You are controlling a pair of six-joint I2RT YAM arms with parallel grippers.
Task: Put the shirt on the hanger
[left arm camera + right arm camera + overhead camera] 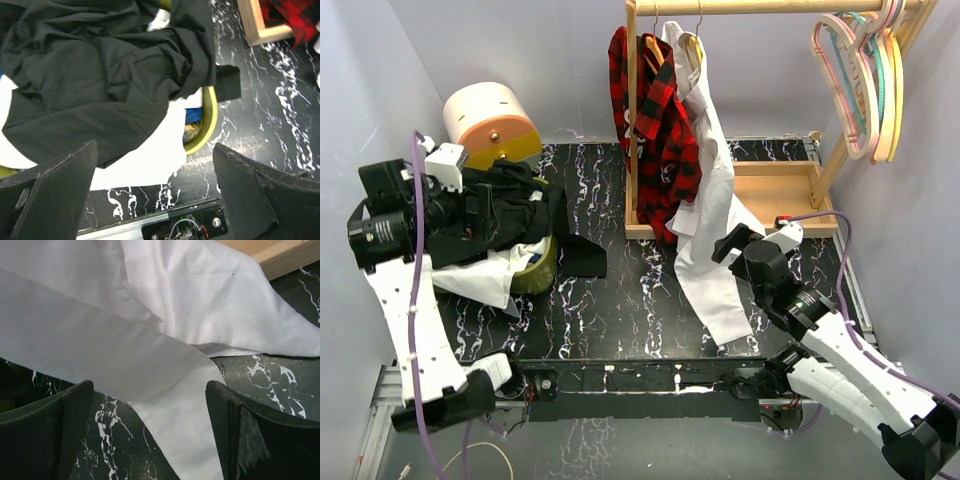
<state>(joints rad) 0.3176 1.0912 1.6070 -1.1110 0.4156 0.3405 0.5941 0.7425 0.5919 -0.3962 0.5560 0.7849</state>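
Observation:
The black shirt should be grabbed by my left gripper at a fold on the shirt's side away from the rack. The shirt's cloth on the rack side will then stay free for my right gripper.
The black shirt (495,210) lies crumpled in a pile at the left, on white cloth and a yellow-green basket. It fills the top of the left wrist view (95,70). My left gripper (485,205) hovers over the pile, open and empty (154,150). My right gripper (732,240) is open and empty beside the hanging white shirt (715,200), whose lower part lies between and beyond its fingers (150,385). No free pale-wood hanger is in view.
A wooden rack (780,185) stands at the back with a red plaid shirt (655,120) and the white shirt hung from its rail (770,6). Pastel hangers (870,80) hang at the right. The basket (542,268) and an orange-and-cream cylinder (490,120) are at the left.

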